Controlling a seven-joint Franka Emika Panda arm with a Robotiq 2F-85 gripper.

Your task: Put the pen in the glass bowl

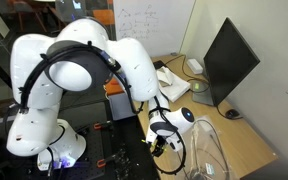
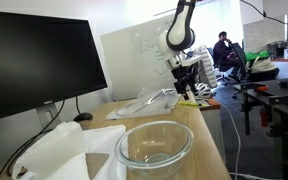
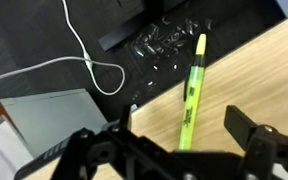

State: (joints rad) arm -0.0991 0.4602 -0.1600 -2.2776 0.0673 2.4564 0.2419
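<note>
My gripper's open fingers straddle the pen but are still above it, so closing now would pass over its near end. My gripper lowers, then closes on the pen.
The pen is a slim yellow stick that lies flat on the wooden table, pointing away from the camera in the wrist view. My gripper is open just above it, with one finger on each side of the pen's near end. I cannot tell whether the fingers touch the pen. In both exterior views the gripper points down over the table's edge. The glass bowl is clear, round and empty. It stands on the table close to the camera, well away from the gripper.
A black monitor stands along one side of the table. White paper lies beside the bowl. A white looping cable and a grey box lie on the dark floor past the table edge. A person sits far behind.
</note>
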